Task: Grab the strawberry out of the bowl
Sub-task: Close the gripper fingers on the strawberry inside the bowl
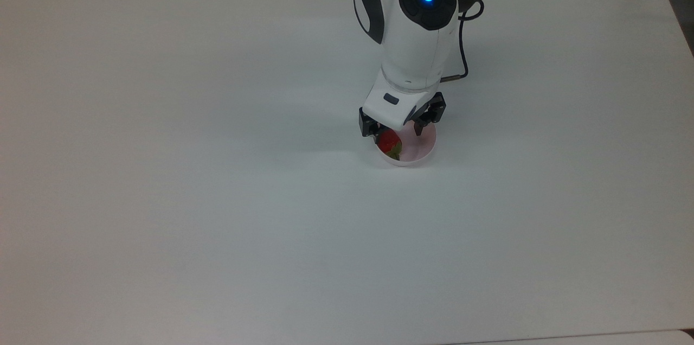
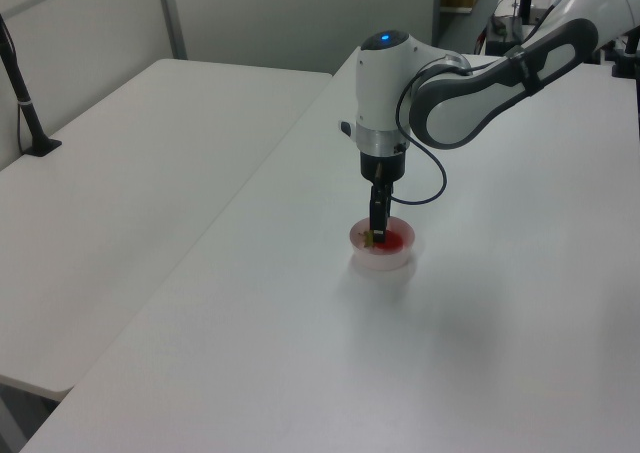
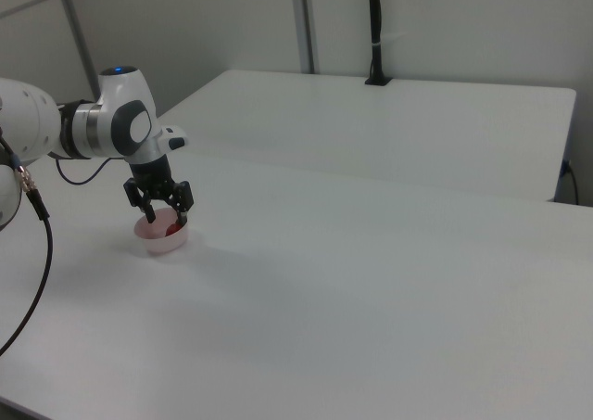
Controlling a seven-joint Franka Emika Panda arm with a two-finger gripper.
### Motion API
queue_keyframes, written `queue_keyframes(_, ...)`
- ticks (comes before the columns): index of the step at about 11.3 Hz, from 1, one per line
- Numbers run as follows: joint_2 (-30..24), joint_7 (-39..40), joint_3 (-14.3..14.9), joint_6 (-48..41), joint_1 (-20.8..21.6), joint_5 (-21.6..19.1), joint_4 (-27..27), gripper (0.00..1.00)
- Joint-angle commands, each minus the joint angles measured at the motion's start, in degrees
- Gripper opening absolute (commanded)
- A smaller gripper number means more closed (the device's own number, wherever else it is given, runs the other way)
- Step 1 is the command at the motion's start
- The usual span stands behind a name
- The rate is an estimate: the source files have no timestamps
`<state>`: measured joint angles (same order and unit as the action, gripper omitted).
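My gripper grabs the strawberry by its red body (image 2: pixel 392 241) next, to pick the strawberry out of the pale pink bowl (image 2: pixel 382 258).
A small red strawberry (image 1: pixel 389 142) with a green cap lies inside the pale pink bowl (image 1: pixel 420 148), on the side toward the top view's left. My gripper (image 1: pixel 396 132) hangs open just above the bowl's far rim, its two black fingers spread about a bowl's width apart, one to either side of the strawberry. Nothing is held between them. In the left view the gripper (image 2: pixel 376 230) points straight down over the bowl (image 2: pixel 382 258), with red showing inside. The right view shows the gripper (image 3: pixel 165 215) straddling the bowl (image 3: pixel 161 243) and the strawberry (image 3: pixel 172 225).
The bowl stands on a wide white table (image 1: pixel 217 198). A second white table (image 2: pixel 120 193) adjoins it at the left view's left. A black post (image 2: pixel 22 103) stands on that table. A black cable (image 1: pixel 462 52) loops beside the wrist.
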<state>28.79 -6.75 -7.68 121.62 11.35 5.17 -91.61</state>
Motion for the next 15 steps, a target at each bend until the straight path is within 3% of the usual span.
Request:
queue_keyframes(1,-0.31,-2.47,0.39,0.37,0.78,0.28,-0.32,0.82)
queue_keyframes(8,0.57,-5.99,0.39,0.98,1.57,0.72,-0.67,0.82)
queue_keyframes(15,2.33,-7.58,0.39,1.25,1.57,1.07,-0.67,0.74)
